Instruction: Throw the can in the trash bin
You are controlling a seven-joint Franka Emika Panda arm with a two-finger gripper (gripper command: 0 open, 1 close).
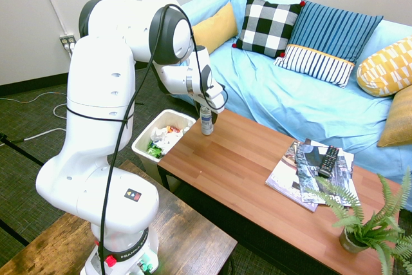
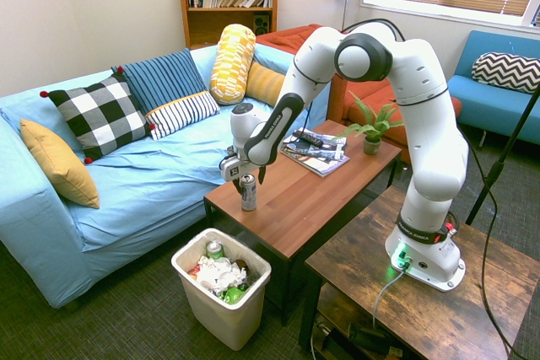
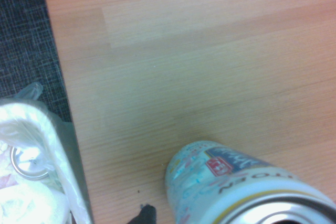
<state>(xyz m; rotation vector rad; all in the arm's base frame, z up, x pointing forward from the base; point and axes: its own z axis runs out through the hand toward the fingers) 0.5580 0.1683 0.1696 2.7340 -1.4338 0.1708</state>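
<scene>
I should close my gripper on the silver can now. Its fingers reach down beside the upper sides of the can, above the wooden coffee table, so they would hold the can if I closed now.
The slim silver can [image 1: 206,122] with bluish markings stands upright on the wooden coffee table [image 1: 257,165], close to the corner nearest the bin. My gripper [image 1: 206,110] comes down from above and sits right at the can's top [image 2: 248,193]. The wrist view shows the can [image 3: 236,182] very near, with its rim at the lower edge. On the floor just off that table corner stands the cream-white trash bin [image 2: 253,309], lower than the table and holding crumpled paper and another can. Its rim [image 3: 37,124] also shows in the wrist view.
Magazines with a black remote [image 1: 328,159] on them lie further along the table, and a small potted fern [image 1: 370,223] stands at its end. A blue sofa [image 1: 290,94] with cushions runs behind the table. A darker wooden table [image 2: 422,292] stands beside it.
</scene>
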